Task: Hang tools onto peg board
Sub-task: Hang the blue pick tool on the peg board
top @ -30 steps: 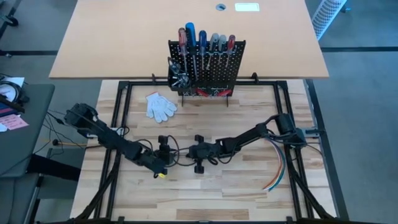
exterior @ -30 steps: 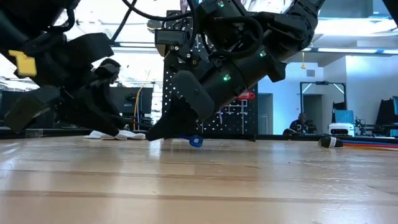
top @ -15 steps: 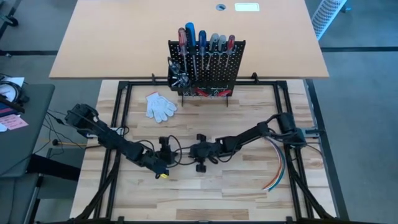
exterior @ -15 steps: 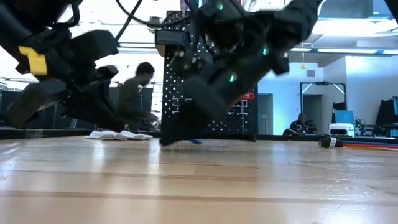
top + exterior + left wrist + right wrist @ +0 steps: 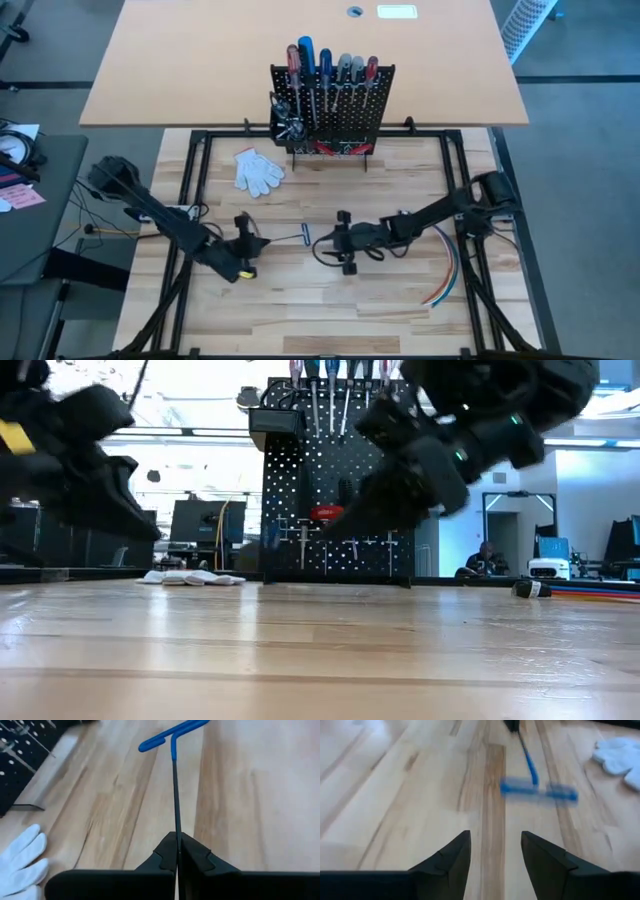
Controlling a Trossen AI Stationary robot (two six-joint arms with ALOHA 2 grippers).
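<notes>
My right gripper will hang the T-shaped tool on the peg board (image 5: pixel 345 110), so it will next grab the tool by its blue handle (image 5: pixel 306 234).
A T-shaped tool with a blue crossbar handle (image 5: pixel 170 732) and a thin dark shaft lies out from my left gripper (image 5: pixel 177 842), which is shut on the shaft, left of the table's middle (image 5: pixel 250 240). My right gripper (image 5: pixel 492 850) stands open a little to the right of the handle (image 5: pixel 537 790), facing it with nothing between its fingers (image 5: pixel 338 240). The black peg board (image 5: pixel 345 110) stands upright at the table's far edge. Several screwdrivers (image 5: pixel 320 60) hang on it by their handles, with red pliers low down. My left gripper pinches the tool's thin shaft (image 5: pixel 177 832) between its two fingertips, at the end away from the blue handle. The fingers lie along the shaft, slanting down from the table's left. The handle end sticks out toward the right gripper; the low view shows nothing lying on the table there.
White gloves (image 5: pixel 258 170) lie left of the peg board's foot. A bundle of coloured wires (image 5: pixel 445 275) lies near the right edge. A small black bin (image 5: pixel 285 125) hangs at the board's left side. Bare wood stretches along the near edge.
The two grippers, close together a second ago, have parted. My right gripper has drawn back toward the table's right edge and rises off the tool. My left gripper has moved toward the left edge with the blue-handled tool, whose shaft now shows between the arms.
</notes>
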